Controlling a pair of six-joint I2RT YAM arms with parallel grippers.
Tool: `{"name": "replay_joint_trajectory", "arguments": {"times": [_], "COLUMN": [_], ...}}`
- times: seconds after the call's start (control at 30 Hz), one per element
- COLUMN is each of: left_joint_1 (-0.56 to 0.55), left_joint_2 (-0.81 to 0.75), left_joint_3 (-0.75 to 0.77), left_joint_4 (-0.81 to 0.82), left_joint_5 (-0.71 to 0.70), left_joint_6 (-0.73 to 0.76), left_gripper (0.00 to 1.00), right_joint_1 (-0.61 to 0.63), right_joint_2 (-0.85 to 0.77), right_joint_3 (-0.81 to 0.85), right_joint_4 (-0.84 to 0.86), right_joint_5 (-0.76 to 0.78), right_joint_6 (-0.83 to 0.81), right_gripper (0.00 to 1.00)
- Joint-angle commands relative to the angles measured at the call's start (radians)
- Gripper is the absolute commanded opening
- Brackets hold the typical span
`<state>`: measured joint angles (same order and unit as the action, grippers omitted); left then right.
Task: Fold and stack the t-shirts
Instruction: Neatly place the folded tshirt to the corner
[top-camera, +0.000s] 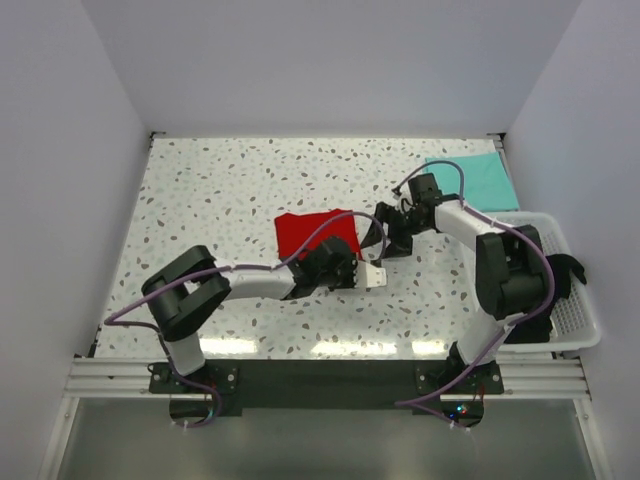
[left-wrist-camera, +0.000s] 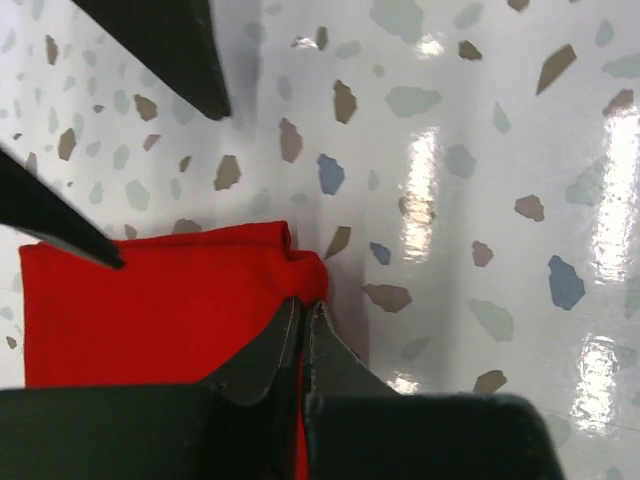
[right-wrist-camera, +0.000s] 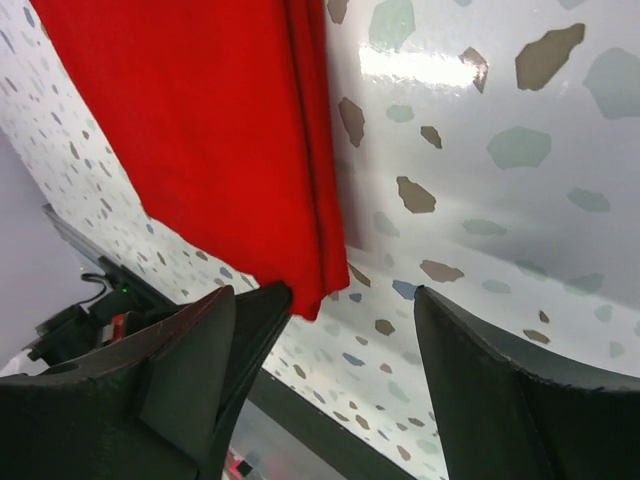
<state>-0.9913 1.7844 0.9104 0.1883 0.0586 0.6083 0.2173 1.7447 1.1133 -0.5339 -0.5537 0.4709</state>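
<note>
The folded red t-shirt should be carried and stacked still folded, so the robot's right gripper next needs to pinch the t-shirt's layers together at the t-shirt's edge beside the gripper's fingers.
The red t-shirt (top-camera: 308, 234) lies folded into a small rectangle mid-table. It fills the lower left of the left wrist view (left-wrist-camera: 150, 305) and the top of the right wrist view (right-wrist-camera: 200, 120). My left gripper (top-camera: 352, 256) is shut on the shirt's near right corner (left-wrist-camera: 300, 308), a strip of red cloth pinched between the jaws. My right gripper (top-camera: 386, 236) is open at the shirt's right edge, its fingers (right-wrist-camera: 235, 325) straddling the edge near the corner. The mint-teal t-shirt (top-camera: 472, 180) lies folded at the back right. The black t-shirt (top-camera: 568, 274) hangs in the basket.
The white lattice basket (top-camera: 572, 330) stands at the right edge of the table, beside the right arm. The right gripper's two dark fingers (left-wrist-camera: 175, 50) show at the top left of the left wrist view. White walls enclose the speckled table.
</note>
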Motion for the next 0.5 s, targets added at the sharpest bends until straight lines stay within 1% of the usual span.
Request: {"name": "replay_joint_trajectory", "arguments": {"times": [0.0,0.13,0.23,0.4,0.47], "left_joint_1": [0.051,0.068,0.074,0.083,0.085], "left_joint_2": [-0.077,-0.091,-0.102,-0.123,-0.128], "left_joint_3": [0.084,0.09,0.093,0.097,0.094], "left_joint_4": [-0.036,-0.058,-0.064,-0.059,-0.055], "left_joint_5": [0.133,0.181,0.182,0.168,0.164], "left_joint_6": [-0.08,-0.079,-0.076,-0.085,-0.09], "left_gripper": [0.0,0.0,0.0,0.0,0.0], "right_joint_1": [-0.001,0.01,0.034,0.068,0.08], "right_joint_2": [0.022,0.048,0.091,0.122,0.122], "right_joint_3": [-0.012,-0.04,-0.038,-0.082,-0.111], "right_joint_4": [0.077,0.246,0.308,0.402,0.504], "right_joint_5": [-0.074,-0.137,-0.141,-0.097,-0.062], "right_joint_6": [0.061,0.199,0.26,0.351,0.434], "right_gripper": [0.75,0.74,0.73,0.7,0.68]}}
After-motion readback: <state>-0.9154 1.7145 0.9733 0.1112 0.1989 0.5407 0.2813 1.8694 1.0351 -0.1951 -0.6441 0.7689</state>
